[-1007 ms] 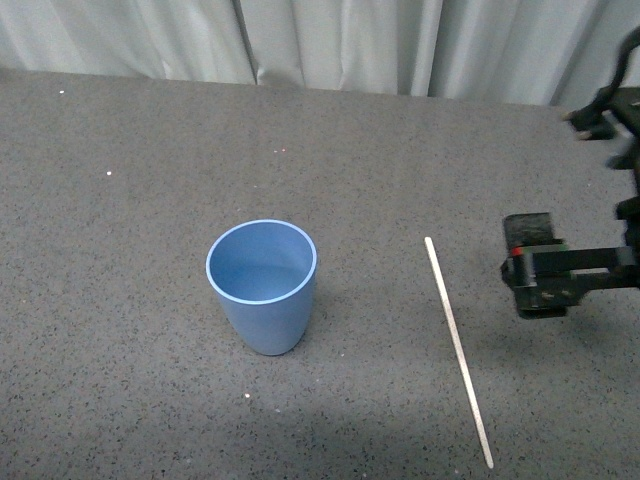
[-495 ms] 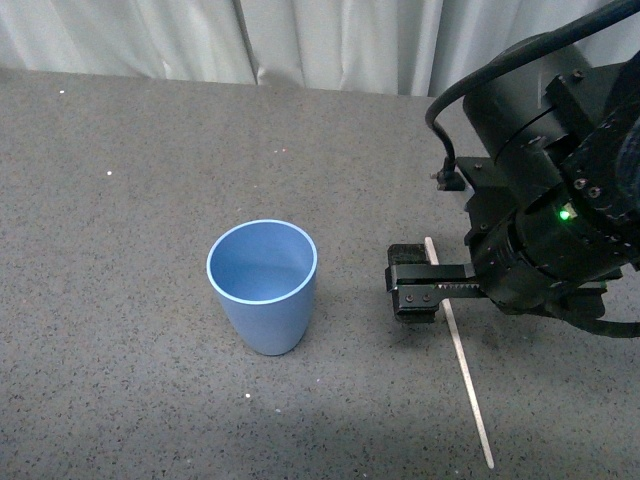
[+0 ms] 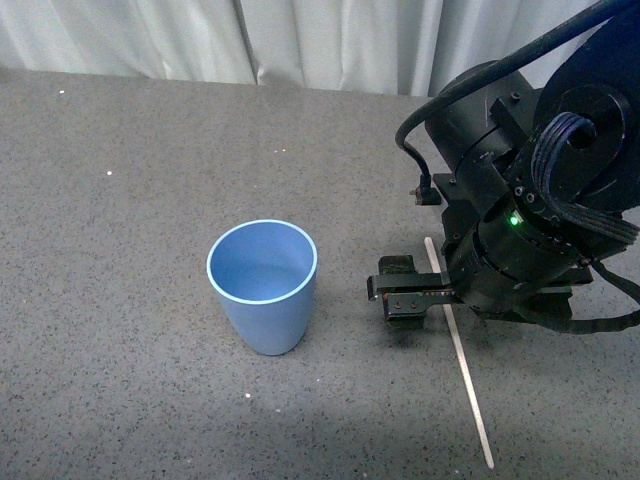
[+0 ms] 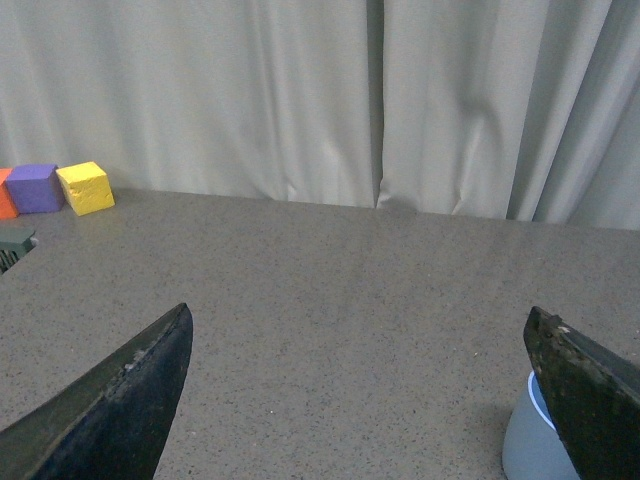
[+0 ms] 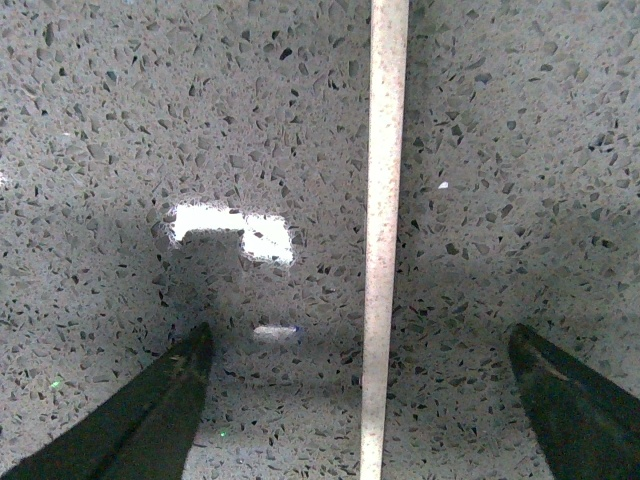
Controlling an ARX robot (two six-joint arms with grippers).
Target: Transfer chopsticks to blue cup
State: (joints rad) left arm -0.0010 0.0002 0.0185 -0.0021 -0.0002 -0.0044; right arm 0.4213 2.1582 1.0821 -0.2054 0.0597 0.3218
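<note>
The robot's right gripper should next pick up the pale stick by its middle (image 5: 378, 330), and then it can stand the chopsticks in the blue cup.
The blue cup (image 3: 262, 285) stands upright on the grey speckled table, and the left wrist view shows it at one edge (image 4: 525, 445). To its right in the front view the chopsticks (image 3: 470, 385), one thin pale stick, lie flat on the table. My right gripper (image 3: 445, 300) hangs just over the stick's far part. Its jaws are open and straddle the stick (image 5: 383, 240), with table showing on both sides of it around the gripper's centre (image 5: 358, 330). My left gripper (image 4: 357, 312) is open, empty, and out of the front view.
The right arm's bulky black body (image 3: 540, 220) covers the table's right side. A pale curtain (image 3: 330, 40) runs along the far edge. In the left wrist view, yellow (image 4: 85, 187) and purple (image 4: 35, 187) blocks sit near the curtain.
The right arm has swung in from the right edge and moved left, so its open gripper now sits over the stick. Cup and stick have not moved.
</note>
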